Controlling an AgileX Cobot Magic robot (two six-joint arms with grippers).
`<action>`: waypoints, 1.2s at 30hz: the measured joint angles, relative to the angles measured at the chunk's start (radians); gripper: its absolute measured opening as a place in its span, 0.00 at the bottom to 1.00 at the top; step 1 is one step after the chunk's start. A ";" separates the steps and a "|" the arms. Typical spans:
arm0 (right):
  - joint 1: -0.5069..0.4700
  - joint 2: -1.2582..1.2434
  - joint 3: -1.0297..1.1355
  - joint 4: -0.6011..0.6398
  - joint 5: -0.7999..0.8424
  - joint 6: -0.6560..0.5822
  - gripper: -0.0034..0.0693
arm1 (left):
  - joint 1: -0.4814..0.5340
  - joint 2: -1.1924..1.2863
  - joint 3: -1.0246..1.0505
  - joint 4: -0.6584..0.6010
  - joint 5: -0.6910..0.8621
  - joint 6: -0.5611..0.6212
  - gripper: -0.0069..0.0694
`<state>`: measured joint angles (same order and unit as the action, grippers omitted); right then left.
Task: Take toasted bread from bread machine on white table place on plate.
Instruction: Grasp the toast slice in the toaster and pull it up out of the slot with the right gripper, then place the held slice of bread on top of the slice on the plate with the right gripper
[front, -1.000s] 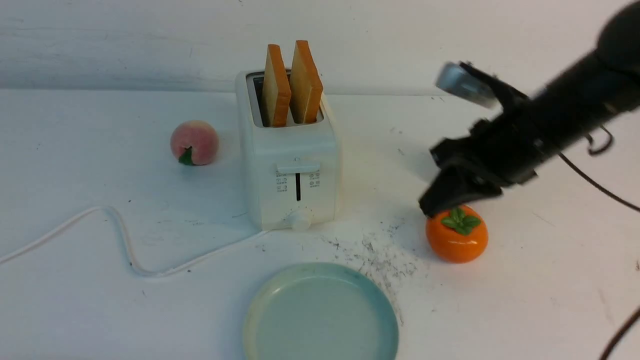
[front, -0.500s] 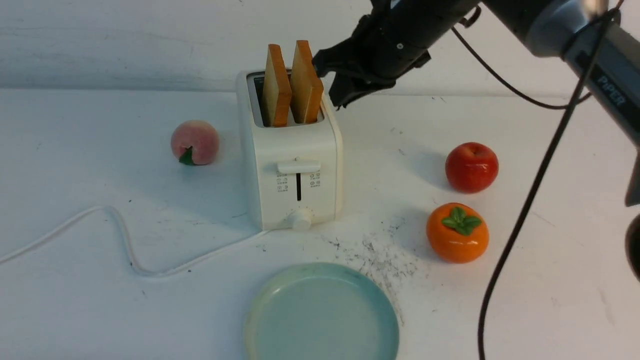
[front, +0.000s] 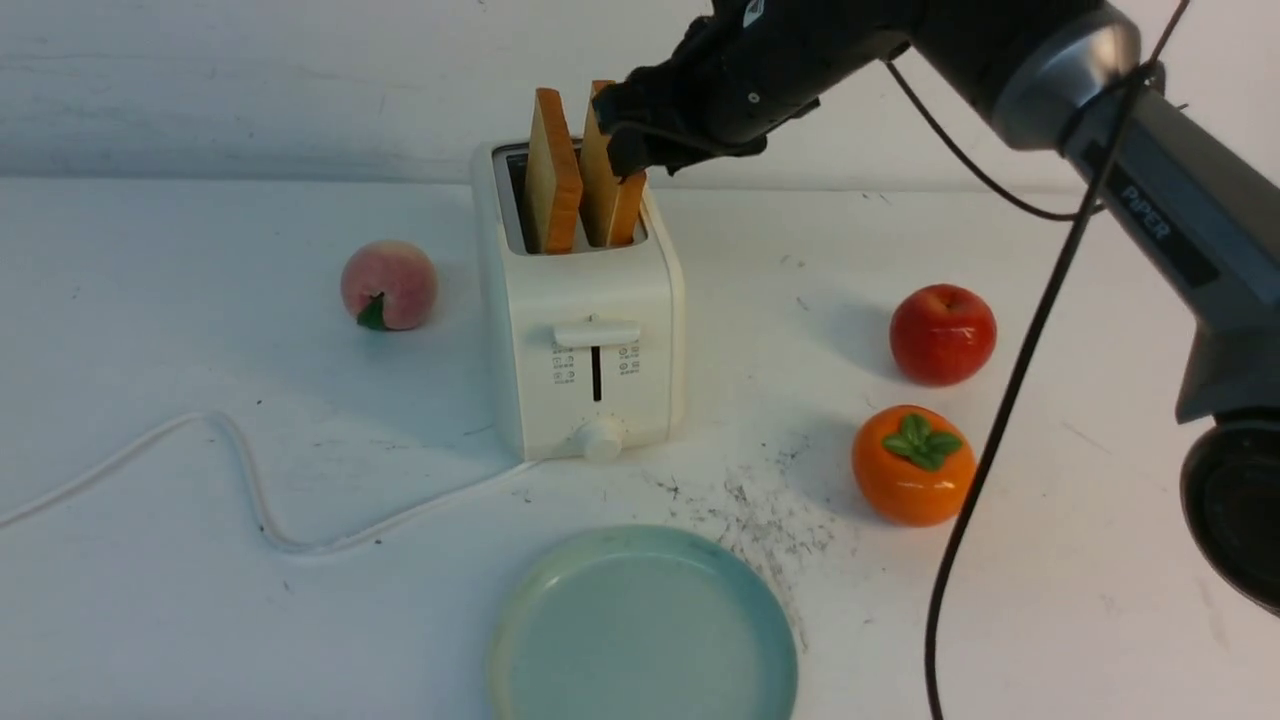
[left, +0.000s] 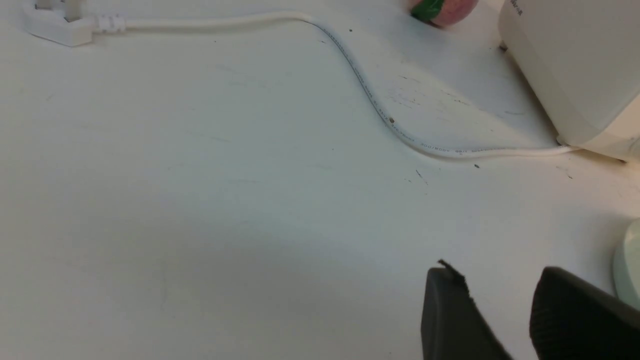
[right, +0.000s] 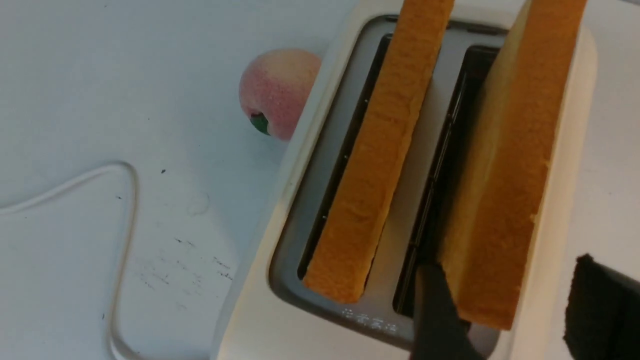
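Note:
The slice has to get onto the plate, so my right gripper should next grab it by its crust edge standing out of the slot (front: 618, 180).
The white bread machine (front: 585, 330) stands mid-table with two toasted bread slices upright in its slots: a left slice (front: 553, 175) and a right slice (front: 603, 205). My right gripper (front: 625, 150) is open at the top of the right slice. In the right wrist view my right gripper (right: 507, 270) has one finger on each side of the right slice (right: 505, 175), one in the slot, one outside the toaster wall; the left slice (right: 385, 150) stands beside it. The pale blue-green plate (front: 520, 620) lies empty at the front. My left gripper (left: 495, 272) is open and empty, low over the white table (left: 200, 200).
A peach (front: 389, 285) lies left of the toaster. A red apple (front: 943, 333) and an orange persimmon (front: 913, 465) lie to its right. The white cord (front: 250, 480) snakes across the front left to a plug (left: 57, 27). The plate's edge (left: 627, 265) is close to my left gripper.
My right arm has swung from over the persimmon up and left to the toaster top, and its fingers now straddle the right slice. The apple is uncovered. The slices have not moved.

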<state>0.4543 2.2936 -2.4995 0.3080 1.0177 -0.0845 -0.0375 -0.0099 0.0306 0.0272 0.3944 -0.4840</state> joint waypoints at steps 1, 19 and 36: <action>0.000 0.004 0.000 0.002 -0.006 0.000 0.54 | 0.000 0.000 0.000 0.000 0.000 0.000 0.40; 0.000 0.074 0.000 0.016 -0.103 0.001 0.33 | 0.000 0.000 0.000 -0.027 -0.003 0.000 0.40; -0.001 -0.234 -0.001 -0.288 0.013 0.002 0.19 | 0.000 0.000 0.000 -0.136 -0.031 -0.001 0.40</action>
<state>0.4535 2.0593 -2.5004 0.0204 1.0305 -0.0825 -0.0375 -0.0099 0.0306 -0.1086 0.3637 -0.4850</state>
